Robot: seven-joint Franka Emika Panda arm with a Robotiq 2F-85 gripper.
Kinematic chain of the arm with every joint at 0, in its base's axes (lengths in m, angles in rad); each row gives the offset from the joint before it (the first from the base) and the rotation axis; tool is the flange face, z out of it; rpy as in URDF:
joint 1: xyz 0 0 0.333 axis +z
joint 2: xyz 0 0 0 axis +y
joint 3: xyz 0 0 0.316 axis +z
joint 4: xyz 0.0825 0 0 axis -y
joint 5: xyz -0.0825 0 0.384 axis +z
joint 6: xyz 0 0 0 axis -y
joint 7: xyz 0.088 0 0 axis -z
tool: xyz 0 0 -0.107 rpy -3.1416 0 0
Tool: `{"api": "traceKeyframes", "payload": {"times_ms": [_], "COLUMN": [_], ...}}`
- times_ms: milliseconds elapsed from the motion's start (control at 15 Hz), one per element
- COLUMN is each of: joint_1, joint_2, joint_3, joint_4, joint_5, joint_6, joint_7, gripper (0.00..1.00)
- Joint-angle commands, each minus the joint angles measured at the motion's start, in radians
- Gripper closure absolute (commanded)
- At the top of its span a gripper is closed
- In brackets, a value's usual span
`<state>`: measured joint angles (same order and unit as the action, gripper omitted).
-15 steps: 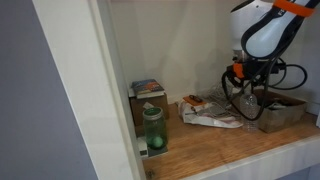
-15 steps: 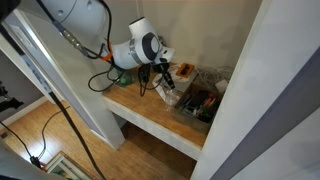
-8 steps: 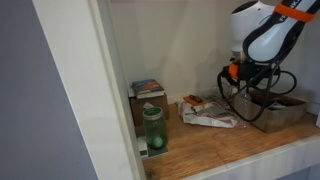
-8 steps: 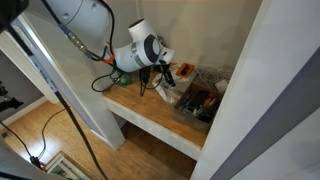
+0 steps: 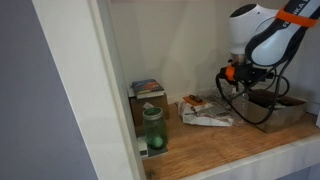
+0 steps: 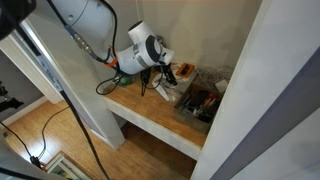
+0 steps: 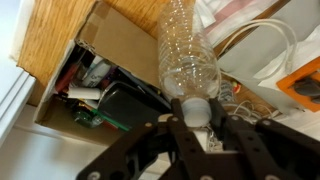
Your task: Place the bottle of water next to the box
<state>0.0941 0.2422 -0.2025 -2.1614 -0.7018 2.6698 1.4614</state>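
Observation:
The bottle's far end is beside the box's side, so my gripper should open now. The bottle would end on the wooden shelf.
In the wrist view my gripper point(image 7: 195, 111) is shut on the white cap of the bottle of water point(image 7: 188, 55), a clear ribbed plastic bottle that hangs from the fingers. Below it lies the brown cardboard box point(image 7: 112, 45), low and wide, with cables and small items inside. In both exterior views the gripper point(image 5: 237, 82) point(image 6: 160, 78) hovers above the wooden shelf, just beside the box point(image 5: 284, 112) point(image 6: 202, 108). The bottle can be made out faintly below the gripper in the first exterior view.
A green-tinted jar point(image 5: 152, 130) with a green ball stands at the shelf's front. A small printed carton point(image 5: 148, 90) stands behind it. A white crumpled package point(image 5: 208, 117) lies between jar and box. Walls close in the shelf point(image 5: 230, 142) at back and sides.
The gripper has shifted slightly away from the box, carrying the bottle. Nothing else has moved.

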Motion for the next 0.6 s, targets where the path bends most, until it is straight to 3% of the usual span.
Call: {"api": "traceKeyframes", "payload": {"times_ms": [0, 67, 133, 200, 533], "joint_1": [0.007, 0.005, 0.003, 0.0, -0.007], "joint_2": [0.051, 0.054, 0.053, 0.052, 0.053], "joint_3": [-0.006, -0.003, 0.0, 0.003, 0.013], "joint_4": [0.022, 0.023, 0.021, 0.021, 0.0], "joint_5": [-0.081, -0.092, -0.1, -0.104, -0.079], "joint_6": [0.022, 0.02, 0.021, 0.02, 0.022], "joint_7": [0.084, 0.087, 0.085, 0.083, 0.04], "gripper": [0.92, 0.92, 0.62, 0.43, 0.09]}}
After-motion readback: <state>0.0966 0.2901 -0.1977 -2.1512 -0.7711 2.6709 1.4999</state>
